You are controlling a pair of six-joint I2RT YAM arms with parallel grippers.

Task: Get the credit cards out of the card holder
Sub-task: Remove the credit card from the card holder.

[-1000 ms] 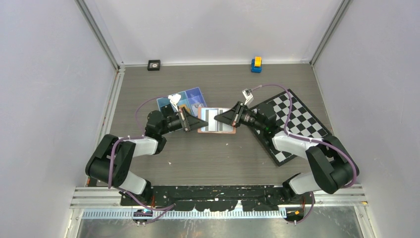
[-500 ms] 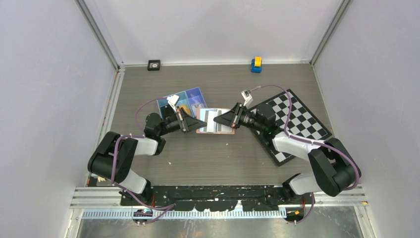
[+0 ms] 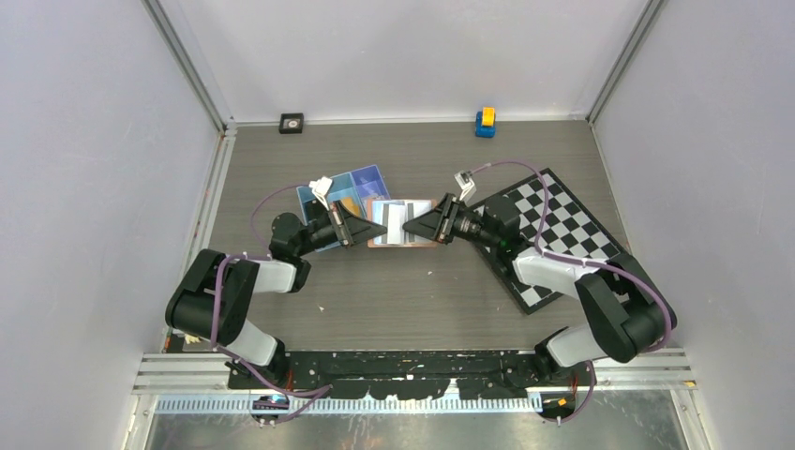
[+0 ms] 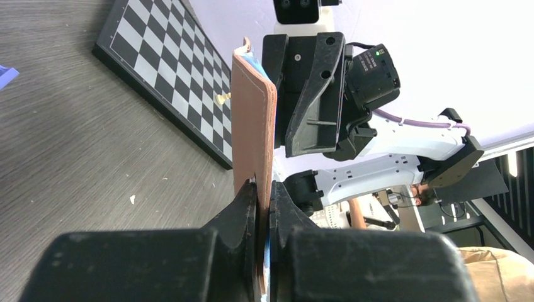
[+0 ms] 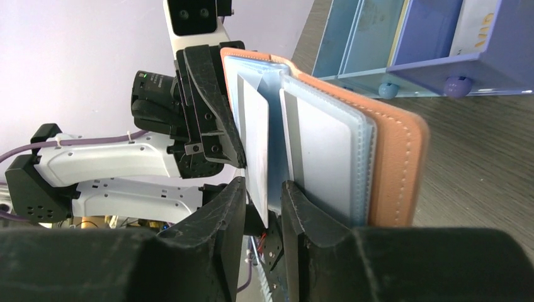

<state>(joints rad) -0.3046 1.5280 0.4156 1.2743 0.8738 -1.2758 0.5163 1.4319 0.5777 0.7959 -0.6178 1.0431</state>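
My right gripper is ready to close on the pale credit card, since the card's free corner reaches in past both fingers outside the blue sleeve.
The tan card holder (image 3: 404, 223) hangs open in the air between my two grippers. My left gripper (image 3: 375, 228) is shut on one tan cover (image 4: 252, 126), seen edge-on in the left wrist view, where the gripper (image 4: 263, 189) pinches it. My right gripper (image 3: 411, 225) is at the opposite edge. In the right wrist view its jaws (image 5: 263, 189) stand a little apart on either side of a pale credit card (image 5: 255, 145) that sticks out of a blue sleeve. Another pale card (image 5: 327, 151) sits in the sleeve against the cover (image 5: 393, 157).
A blue divided tray (image 3: 349, 187) stands just behind the left gripper and shows in the right wrist view (image 5: 403, 38). A checkered board (image 3: 553, 234) lies under the right arm. A blue-and-yellow toy (image 3: 485, 122) and a small black block (image 3: 292, 123) sit at the back wall.
The open card holder and both grippers have shifted a little to the left and toward the back. The left gripper has kept its hold on the cover.
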